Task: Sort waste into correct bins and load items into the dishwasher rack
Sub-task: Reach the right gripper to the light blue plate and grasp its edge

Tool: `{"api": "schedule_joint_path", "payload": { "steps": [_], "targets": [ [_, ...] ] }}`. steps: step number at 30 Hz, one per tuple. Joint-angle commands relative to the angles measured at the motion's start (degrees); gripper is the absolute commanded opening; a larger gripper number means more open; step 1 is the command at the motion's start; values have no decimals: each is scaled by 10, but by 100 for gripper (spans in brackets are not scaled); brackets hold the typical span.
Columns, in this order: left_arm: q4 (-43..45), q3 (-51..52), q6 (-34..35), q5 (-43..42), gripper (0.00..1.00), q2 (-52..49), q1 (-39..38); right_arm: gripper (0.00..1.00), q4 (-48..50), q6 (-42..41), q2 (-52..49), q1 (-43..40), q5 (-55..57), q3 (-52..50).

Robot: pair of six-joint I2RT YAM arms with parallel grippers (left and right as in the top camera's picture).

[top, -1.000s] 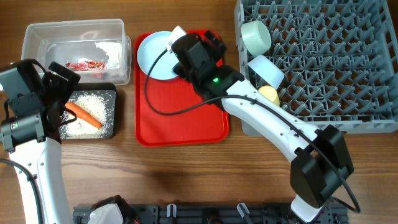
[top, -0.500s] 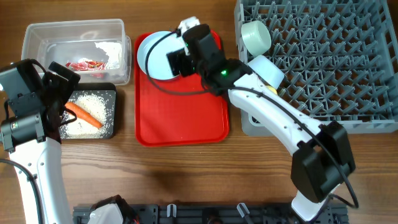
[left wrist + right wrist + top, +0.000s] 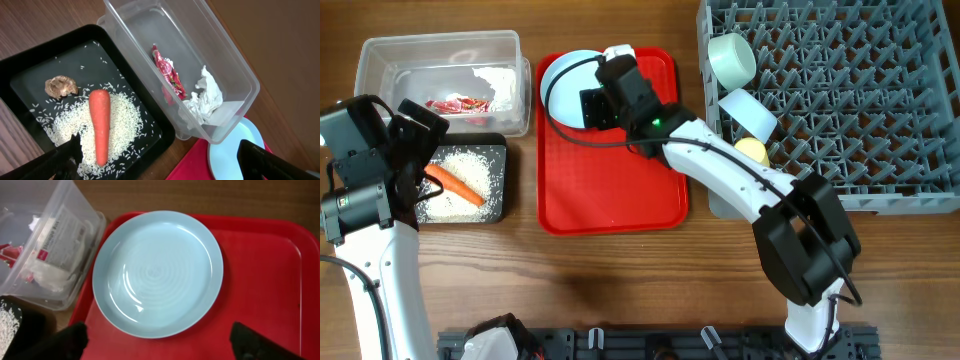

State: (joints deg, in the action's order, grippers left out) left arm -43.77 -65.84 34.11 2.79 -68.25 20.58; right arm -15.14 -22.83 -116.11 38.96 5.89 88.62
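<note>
I need to grip the pale-blue plate point(image 3: 157, 272) next with my right gripper, by the plate's rim on the side facing the open red tray. Then I can stand the plate in the dishwasher rack.
A pale-blue plate point(image 3: 157, 272) lies on the red tray point(image 3: 615, 190), at its far left corner. My right gripper point(image 3: 159, 347) hovers just above it, open and empty. The clear tub point(image 3: 438, 50) holds the red-and-white wrapper point(image 3: 169, 75) and white paper. The black tray point(image 3: 30, 70) holds the carrot point(image 3: 100, 125), rice point(image 3: 125, 112) and a brown scrap point(image 3: 61, 86). My left gripper point(image 3: 160, 167) is open and empty above the black tray. Two mint bowls point(image 3: 732, 58) point(image 3: 748, 113) and a yellow cup point(image 3: 752, 152) sit in the grey rack point(image 3: 860, 100).
The red tray lies between the tub and the black tray at the left and the rack at the right. The plate's edge point(image 3: 235, 160) shows beside the tub in the left wrist view. Bare wooden table point(image 3: 620, 280) stretches along the front.
My right gripper has come down from beside the plate to closer over it. The left arm has not moved.
</note>
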Motion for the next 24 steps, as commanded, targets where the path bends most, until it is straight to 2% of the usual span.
{"api": "schedule_joint_path", "payload": {
  "steps": [1, 7, 17, 24],
  "targets": [
    [0, -4, -9, -6, 100, 2, -2, 99, -36, -16, -52, -36, -62, 81],
    [0, -4, -9, -6, 100, 2, -2, 99, -162, -13, -151, -49, -94, 243],
    [0, -4, -9, -6, 100, 2, -2, 98, -181, -139, -215, -48, -59, 221],
    [0, -4, -9, -6, 100, 2, -2, 75, -146, -147, -229, -48, -28, 200]
  ]
}}
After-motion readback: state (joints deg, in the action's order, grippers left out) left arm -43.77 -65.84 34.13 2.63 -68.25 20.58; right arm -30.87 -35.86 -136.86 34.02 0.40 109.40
